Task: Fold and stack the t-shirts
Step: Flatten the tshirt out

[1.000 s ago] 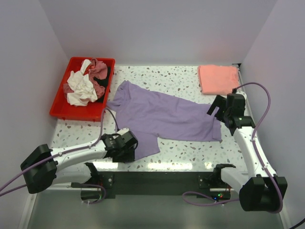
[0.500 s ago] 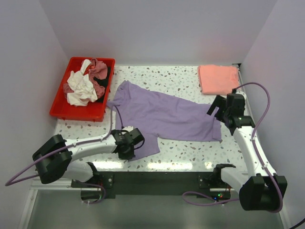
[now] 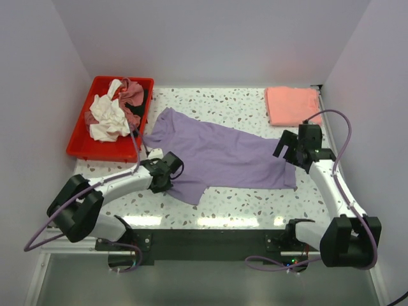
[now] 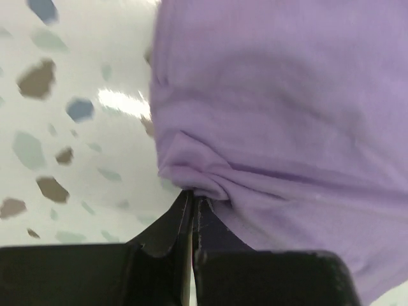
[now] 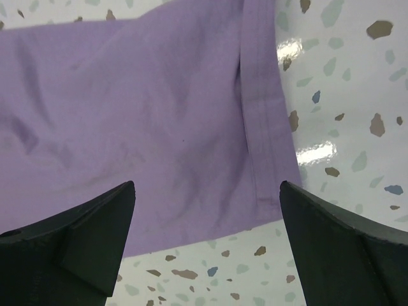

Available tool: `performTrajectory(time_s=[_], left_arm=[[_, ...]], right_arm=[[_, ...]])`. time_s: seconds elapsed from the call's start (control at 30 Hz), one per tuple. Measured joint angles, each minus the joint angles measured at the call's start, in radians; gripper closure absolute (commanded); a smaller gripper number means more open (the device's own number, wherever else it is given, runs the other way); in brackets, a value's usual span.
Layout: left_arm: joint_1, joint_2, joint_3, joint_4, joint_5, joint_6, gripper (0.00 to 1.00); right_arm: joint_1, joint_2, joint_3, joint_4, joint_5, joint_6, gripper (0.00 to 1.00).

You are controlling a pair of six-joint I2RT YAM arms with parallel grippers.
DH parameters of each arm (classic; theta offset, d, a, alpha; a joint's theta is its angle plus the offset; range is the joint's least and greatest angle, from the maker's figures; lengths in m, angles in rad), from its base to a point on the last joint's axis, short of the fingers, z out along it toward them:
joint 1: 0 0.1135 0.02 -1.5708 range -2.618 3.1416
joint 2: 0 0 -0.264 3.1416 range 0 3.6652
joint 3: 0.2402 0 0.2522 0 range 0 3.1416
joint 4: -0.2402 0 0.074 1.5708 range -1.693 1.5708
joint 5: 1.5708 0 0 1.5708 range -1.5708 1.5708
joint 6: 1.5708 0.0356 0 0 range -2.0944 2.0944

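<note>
Next, my right gripper grabs the lavender-purple t-shirt [image 3: 223, 153] at the near corner of its hem, opposite my left gripper, to stretch it flat for folding.
A large lavender-purple t-shirt [image 3: 223, 153] lies spread across the middle of the speckled table. My left gripper [image 3: 167, 176] is shut on its near-left sleeve edge, and the left wrist view shows the cloth [image 4: 268, 115] bunched at the pinched fingertips [image 4: 192, 203]. My right gripper [image 3: 288, 148] hovers open over the shirt's right hem [image 5: 258, 127], nothing between its fingers. A salmon-pink t-shirt [image 3: 292, 104] lies folded at the back right. White, dusty-rose and dark t-shirts [image 3: 115, 111] are heaped in a tray.
The red plastic tray [image 3: 86, 150] stands at the back left. Grey walls close in the table on three sides. Bare speckled tabletop [image 3: 255, 201] shows along the near edge in front of the purple shirt.
My left gripper closed on the purple shirt's near-left sleeve and pulled it back and left, so the flap that hung toward the near edge has shortened. The right arm shifted slightly.
</note>
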Motion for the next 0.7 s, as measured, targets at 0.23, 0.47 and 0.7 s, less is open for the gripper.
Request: performTrajectory(time_s=[0.23,0.47,0.7], left_arm=[[0.230,-0.015,-0.003,0.157,-0.026,0.115,1.00],[0.381,-0.050,-0.039,0.211,-0.003,0.165,1.00],[0.444,-0.149,-0.072,0.214,0.005,0.183,1.00]], right_arm=[[0.016,0.045,-0.005,-0.100,-0.017,-0.014,0.05],[0.209,0.064,-0.021,-0.191,0.029,0.040,0.21],[0.296,0.169,-0.076,-0.223,0.049,0.088,0.34]])
